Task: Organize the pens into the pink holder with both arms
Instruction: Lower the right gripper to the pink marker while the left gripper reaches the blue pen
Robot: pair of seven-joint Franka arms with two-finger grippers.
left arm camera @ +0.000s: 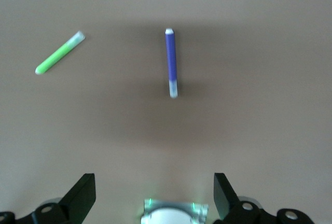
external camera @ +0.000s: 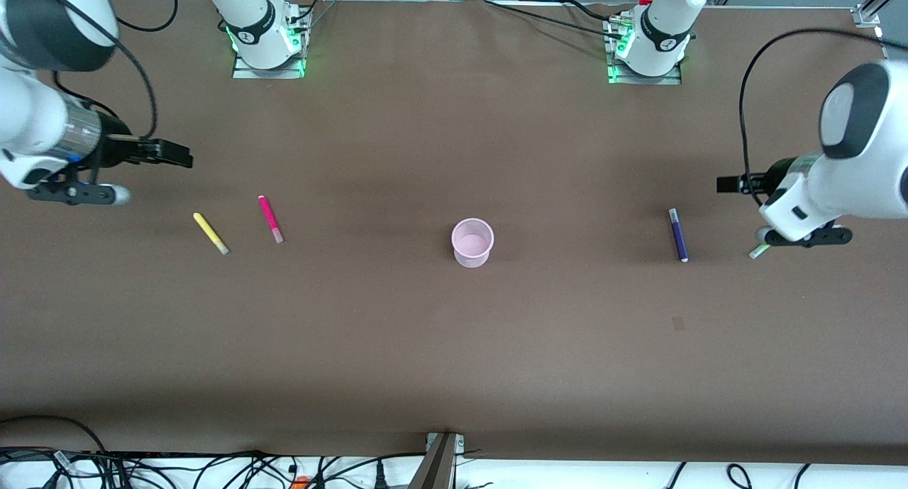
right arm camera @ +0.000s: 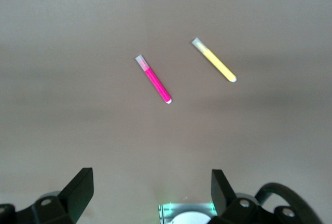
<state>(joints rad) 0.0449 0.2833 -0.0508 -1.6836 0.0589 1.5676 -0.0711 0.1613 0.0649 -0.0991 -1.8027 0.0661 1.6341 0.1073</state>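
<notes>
The purple pen's white tip should stay free to go into the pink holder (external camera: 472, 242), so next my left gripper should grab the pen by its dark body (external camera: 679, 238).
The pink holder (external camera: 472, 242) stands upright in the middle of the table. The yellow pen (external camera: 211, 233) and magenta pen (external camera: 270, 219) lie toward the right arm's end; both show in the right wrist view, yellow pen (right arm camera: 214, 60), magenta pen (right arm camera: 154, 79). The dark purple pen (external camera: 679, 235) and the light green pen (external camera: 759, 250), mostly hidden under the left arm, lie toward the left arm's end; they show in the left wrist view, purple pen (left arm camera: 170, 62), green pen (left arm camera: 59, 53). My right gripper (external camera: 177, 154) is open and empty, up over bare table near the yellow pen. My left gripper (external camera: 731, 184) is open and empty, up beside the purple pen.
The brown table (external camera: 454, 347) has both arm bases (external camera: 268, 45) (external camera: 645, 49) at its edge farthest from the front camera. Cables (external camera: 213, 468) and a post (external camera: 440, 460) lie along the nearest edge.
</notes>
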